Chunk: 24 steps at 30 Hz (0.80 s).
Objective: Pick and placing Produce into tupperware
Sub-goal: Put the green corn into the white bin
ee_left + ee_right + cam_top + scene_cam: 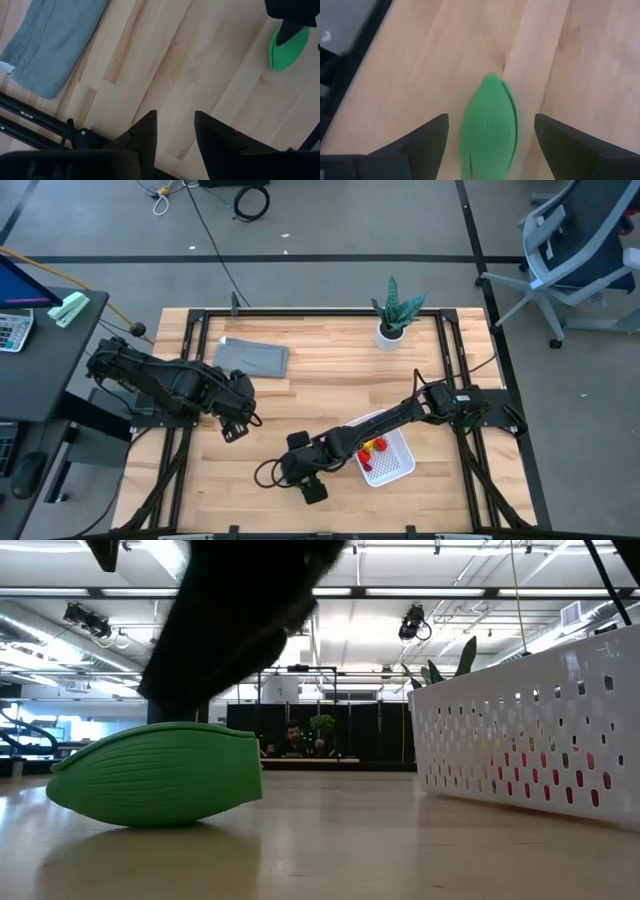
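My right fingers are above the green produce piece (488, 127) and should lower to it before closing.
The green oval produce piece (155, 775) lies on its side on the wooden table, left of the white tupperware basket (540, 735). In the right wrist view it (487, 130) sits between the open fingers of my right gripper (490, 120), with a gap on each side. From above, my right gripper (305, 478) hides it. Red and yellow pieces (375, 448) lie inside the basket (400, 465). My left gripper (175, 132) is open and hovers over bare table near the left side (235, 425), away from the produce.
A grey folded cloth (252, 357) lies at the far left of the table, and a potted plant (392, 315) stands at the far edge. Black frame rails (452, 360) run along the table's sides. A person (292, 737) sits far beyond the table.
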Motion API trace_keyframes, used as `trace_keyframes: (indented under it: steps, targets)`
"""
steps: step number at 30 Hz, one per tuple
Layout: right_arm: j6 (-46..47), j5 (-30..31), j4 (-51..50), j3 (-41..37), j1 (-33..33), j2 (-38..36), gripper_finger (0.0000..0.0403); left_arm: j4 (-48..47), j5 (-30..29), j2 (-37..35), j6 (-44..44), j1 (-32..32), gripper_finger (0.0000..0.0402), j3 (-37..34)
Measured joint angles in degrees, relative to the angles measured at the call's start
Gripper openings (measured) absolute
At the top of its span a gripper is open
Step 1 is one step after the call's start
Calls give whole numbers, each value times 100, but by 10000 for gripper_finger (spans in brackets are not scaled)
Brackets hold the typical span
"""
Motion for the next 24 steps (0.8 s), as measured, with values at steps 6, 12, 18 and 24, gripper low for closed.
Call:
trace_keyframes:
  steps: [6,12,18,24]
  targets:
    - [302,-66,140,-238,-24,-10,305,12,0,0,-5,0,133,0]
    - [304,-63,198,-358,-24,-10,305,14,0,0,-4,0,139,0]
    - [466,-63,440,-523,-5,-9,305,15,0,0,-2,0,140,0]
    - [454,-63,518,-523,5,44,305,15,0,0,-2,1,133,0]
